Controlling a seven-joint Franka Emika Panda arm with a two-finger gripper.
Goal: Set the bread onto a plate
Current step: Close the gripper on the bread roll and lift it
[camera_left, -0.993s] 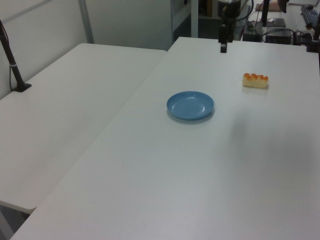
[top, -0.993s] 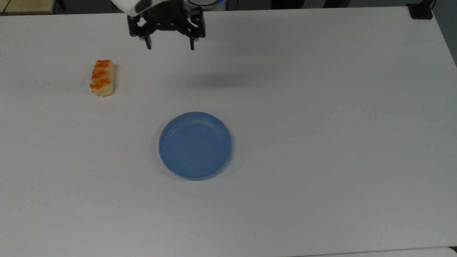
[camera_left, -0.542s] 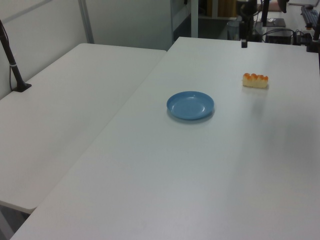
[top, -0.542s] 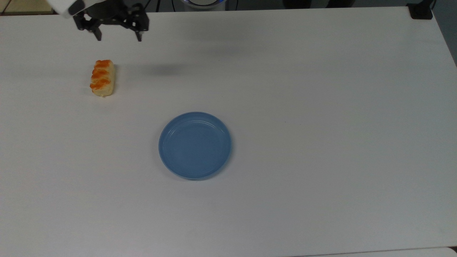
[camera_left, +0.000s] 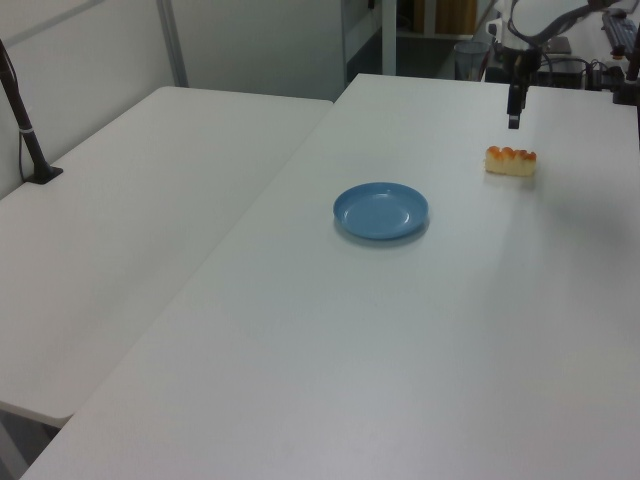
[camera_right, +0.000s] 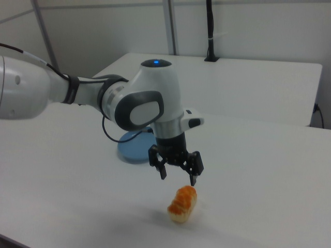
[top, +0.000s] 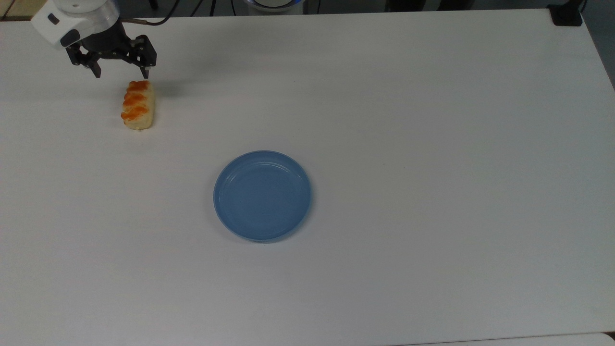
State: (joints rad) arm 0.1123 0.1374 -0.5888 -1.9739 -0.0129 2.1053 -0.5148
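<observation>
The bread needs to go on the blue plate (camera_left: 381, 211), so my gripper should next grab the bread by its middle (camera_left: 510, 162), between its end bumps.
The bread (top: 137, 105), a pale-yellow roll with orange-brown glazed bumps, lies on the white table at the top view's upper left; it also shows as bread (camera_left: 511, 160) in the left view and bread (camera_right: 183, 203) in the right view. My gripper (top: 121, 74) hangs open just above the bread's far end, fingers spread wide with nothing between them; the gripper (camera_right: 178, 179) hovers a little above the roll, not touching it. The blue plate (top: 262, 195) sits empty near the table's middle, well apart from the bread, and shows as plate (camera_left: 381, 211) and, partly hidden behind the arm, plate (camera_right: 133, 150).
A second white table (camera_left: 150, 200) stands at the left view's left. A black post (camera_left: 25, 130) rises from it, and a black clamp (top: 566, 14) sits at the top view's upper right corner. Cables and equipment lie beyond the far edge.
The gripper has swept from the table's far middle to the top view's left and come down, now hovering over the bread's far end. Bread and plate have not moved.
</observation>
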